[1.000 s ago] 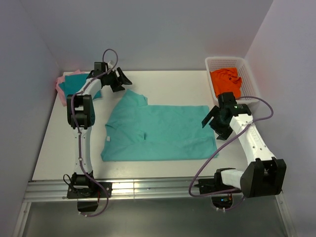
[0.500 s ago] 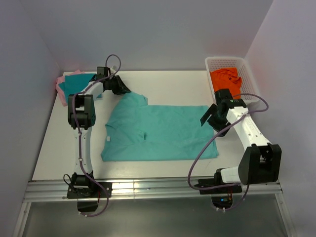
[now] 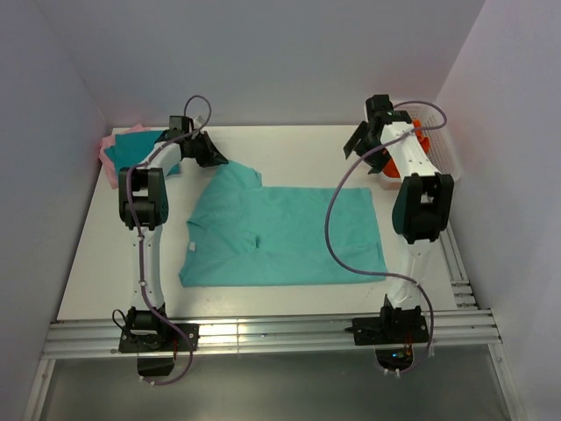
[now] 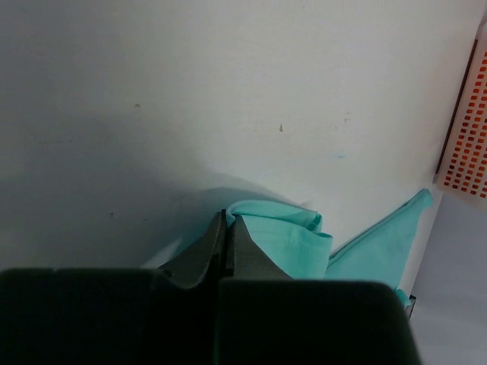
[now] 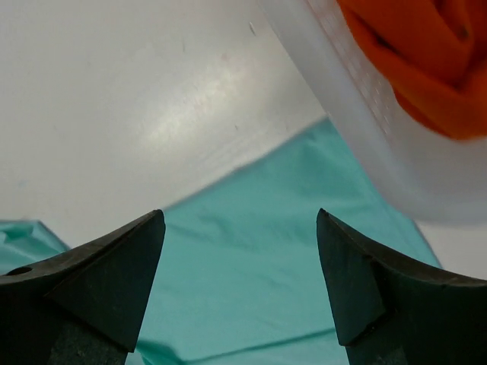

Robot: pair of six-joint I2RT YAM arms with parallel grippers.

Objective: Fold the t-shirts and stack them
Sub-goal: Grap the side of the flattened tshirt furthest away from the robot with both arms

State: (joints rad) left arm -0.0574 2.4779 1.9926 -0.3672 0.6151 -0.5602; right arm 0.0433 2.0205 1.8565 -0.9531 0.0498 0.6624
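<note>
My right gripper is to grab the mint-green t-shirt's far corner (image 3: pixel 367 191) (image 5: pixel 321 138) beside the basket next, to fold the t-shirt's far edge over, matching my left gripper.
The light mint-green t-shirt (image 3: pixel 280 232) lies spread in the middle of the table, partly folded. My left gripper (image 3: pixel 219 160) is at its far-left corner, shut on a pinch of the mint-green cloth (image 4: pixel 281 239); the jaws (image 4: pixel 228 217) meet with the hem between them. My right gripper (image 3: pixel 358 145) hangs open above the shirt's far-right corner (image 5: pixel 266 258), beside the basket, with nothing between its fingertips (image 5: pixel 240 220). The darker teal t-shirt (image 3: pixel 140 149) lies on the pink one (image 3: pixel 107 149) at the far left.
A white mesh basket (image 3: pixel 445 140) holding an orange cloth (image 3: pixel 392 167) stands at the far right; its wall (image 5: pixel 365 122) is close to my right fingers. Walls close in the table at the back and both sides.
My left gripper moved onto the shirt's far-left corner and closed on it. The right arm swung from the shirt's right edge up to the far right beside the basket, still open.
</note>
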